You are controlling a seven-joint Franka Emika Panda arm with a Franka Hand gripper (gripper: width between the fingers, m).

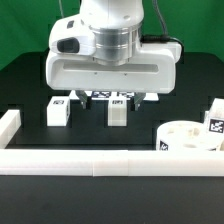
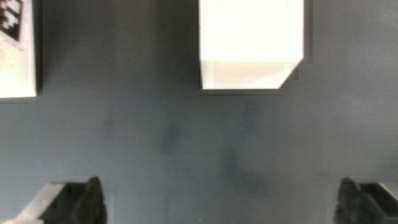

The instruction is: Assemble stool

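The middle leg (image 2: 249, 45) will be grabbed next by its plain block end (image 2: 251, 72) with my gripper. The leg will then be fitted into the round white seat.
The round white seat (image 1: 190, 137) with sockets lies at the exterior view's right, with a tagged white block (image 1: 214, 120) just behind it. Two white block legs lie on the black table: one (image 1: 57, 112) toward the left, one (image 1: 118, 113) under the arm. My gripper (image 1: 110, 95) hangs above and in front of that second leg. In the wrist view the leg (image 2: 249, 45) stands ahead of the gripper (image 2: 222, 205), whose dark fingertips (image 2: 71, 205) are wide apart with only bare table between them. The gripper is open and holds nothing. A tagged white piece (image 2: 16, 50) shows at the frame's edge.
A long white rail (image 1: 110, 163) runs along the front, and another rail (image 1: 10, 125) along the exterior view's left. The marker board (image 1: 100, 97) lies behind the legs, mostly hidden by the gripper. A green backdrop stands at the back.
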